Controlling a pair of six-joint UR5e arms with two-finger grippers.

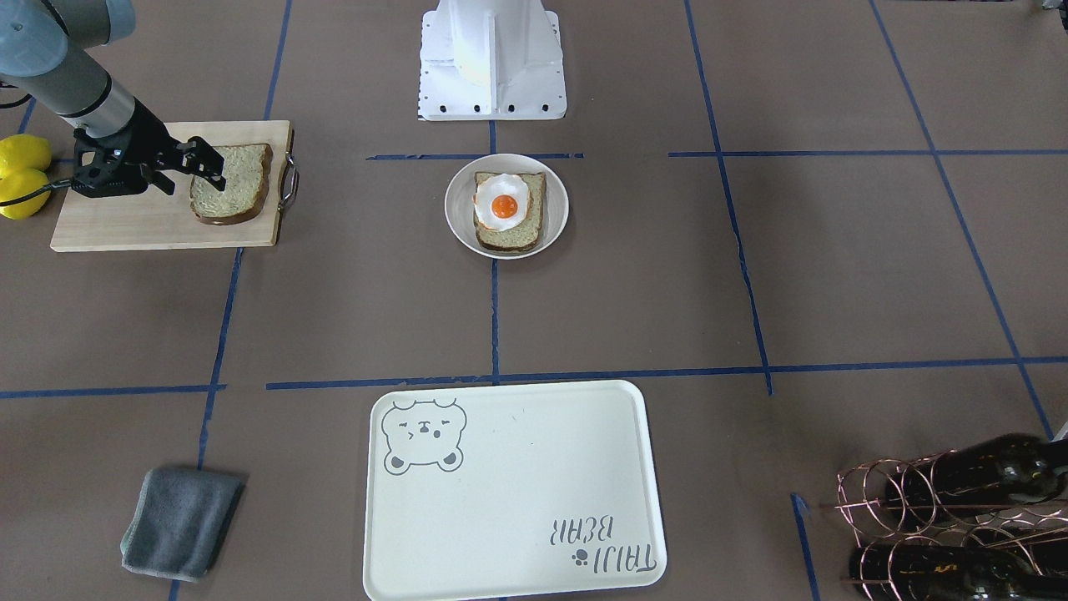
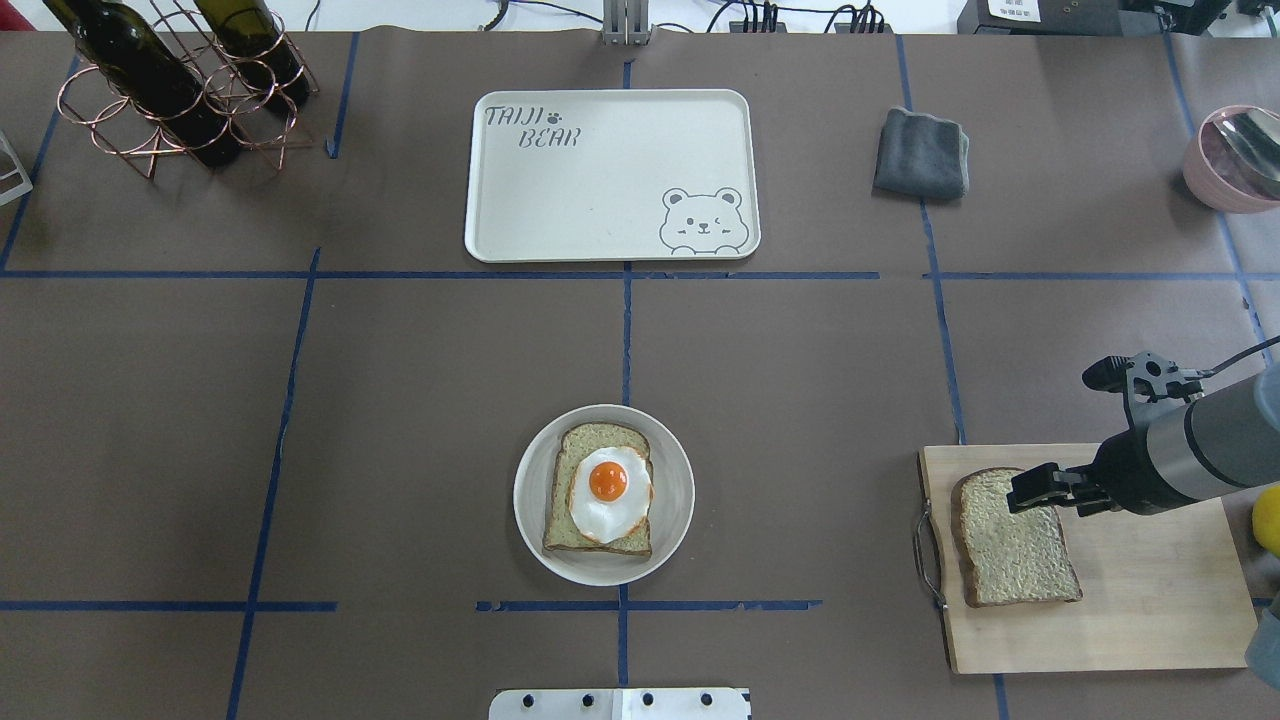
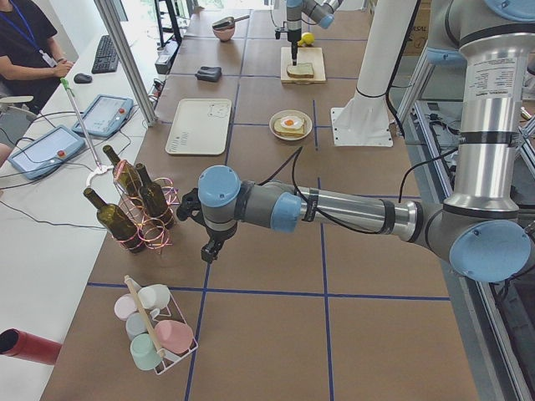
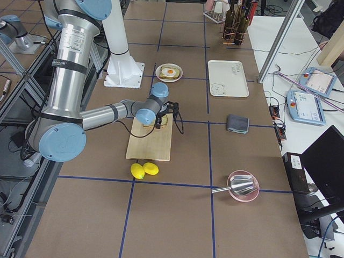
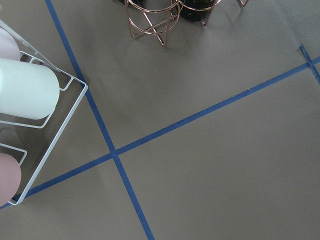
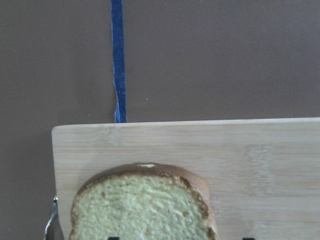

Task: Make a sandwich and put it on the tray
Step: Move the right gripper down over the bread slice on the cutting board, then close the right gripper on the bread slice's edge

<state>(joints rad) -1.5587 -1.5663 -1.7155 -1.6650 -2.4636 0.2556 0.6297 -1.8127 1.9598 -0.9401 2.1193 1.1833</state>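
Observation:
The bread slice should go on top of the fried egg [image 1: 503,205] and close the sandwich, so my right gripper should next grab the slice by its crust edge [image 1: 194,204].
One bread slice [image 1: 229,184] lies on the wooden cutting board [image 1: 125,225] at the robot's right; it also shows in the overhead view [image 2: 1015,545] and the right wrist view [image 6: 142,205]. My right gripper [image 1: 213,167] is open and hovers over that slice's edge nearest the arm [image 2: 1025,490]. The second slice [image 2: 590,440], with the fried egg [image 2: 608,488] on top, sits on a round white plate [image 2: 530,520] at table centre. The bear tray [image 2: 600,190] is bare at the far side. My left gripper [image 3: 207,251] hangs over bare table by the bottle rack; I cannot tell its state.
Two lemons [image 1: 21,175] lie beside the cutting board. A grey cloth [image 2: 920,152] lies right of the tray. A copper rack with wine bottles [image 2: 170,90] stands far left. A pink bowl [image 2: 1235,150] is far right. A wire rack of cups [image 5: 25,95] is near the left wrist.

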